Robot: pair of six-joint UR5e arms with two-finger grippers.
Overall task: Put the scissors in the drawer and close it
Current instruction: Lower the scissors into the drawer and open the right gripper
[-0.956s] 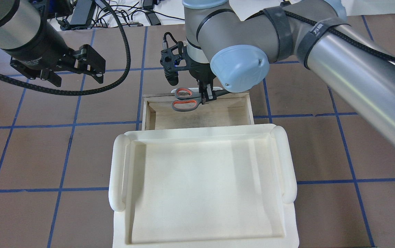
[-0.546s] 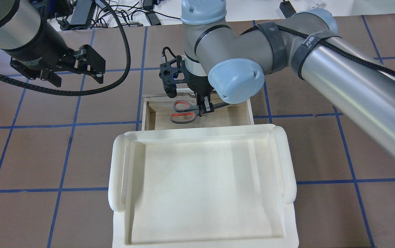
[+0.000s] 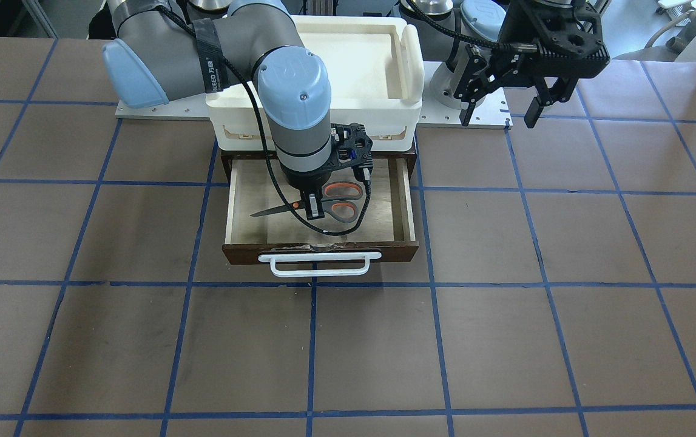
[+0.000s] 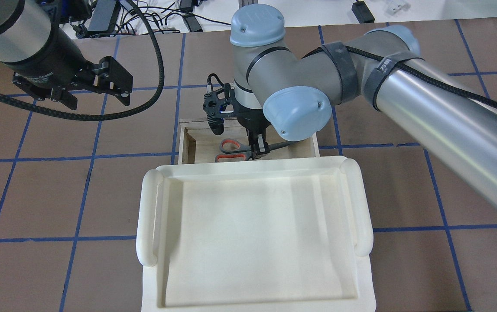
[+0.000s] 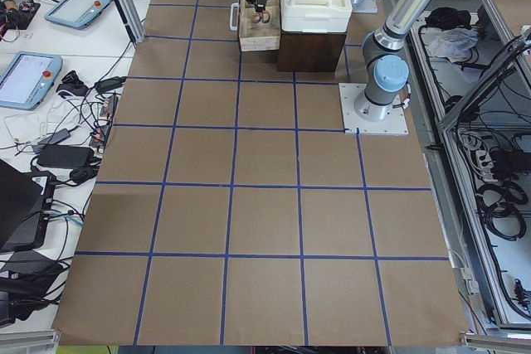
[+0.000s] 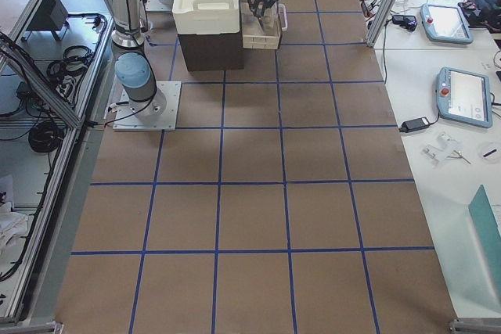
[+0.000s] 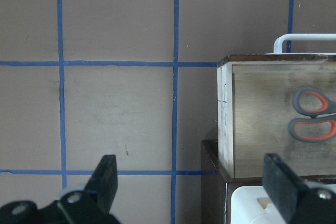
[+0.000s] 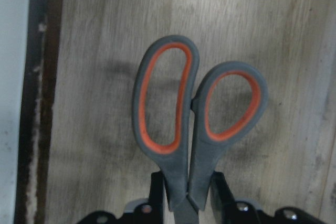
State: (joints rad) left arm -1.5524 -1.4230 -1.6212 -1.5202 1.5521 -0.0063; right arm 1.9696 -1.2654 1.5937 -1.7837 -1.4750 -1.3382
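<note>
The scissors' loops and blade tip (image 3: 255, 214) lie inside the drawer's sides, close over the drawer's plywood bottom, so it is time for my right gripper to open now.
The drawer (image 3: 405, 209) stands pulled out, with pale plywood walls, a dark brown front and a white bar handle (image 3: 319, 265). My right gripper (image 3: 313, 209) is shut on the scissors (image 3: 343, 200) near their pivot and holds them flat, low inside the drawer, blades towards the robot's right. In the right wrist view the fingers (image 8: 156, 192) clamp the scissors (image 8: 194, 114) just above the plywood floor. The overhead view shows this gripper (image 4: 258, 149), the scissors (image 4: 231, 147) and the drawer (image 4: 183, 143). My left gripper (image 4: 96, 97) is open and empty, in the air off the drawer's left side.
A white plastic tray (image 4: 148, 216) sits on top of the dark cabinet (image 5: 311, 47) that houses the drawer, just behind the opening. The left wrist view shows the drawer's side wall (image 7: 226, 119) and the scissors (image 7: 315, 114). Brown table with blue grid lines all round.
My right gripper has come down and towards the tray with the scissors, from above the drawer's front edge to low inside it. The left arm has not moved.
</note>
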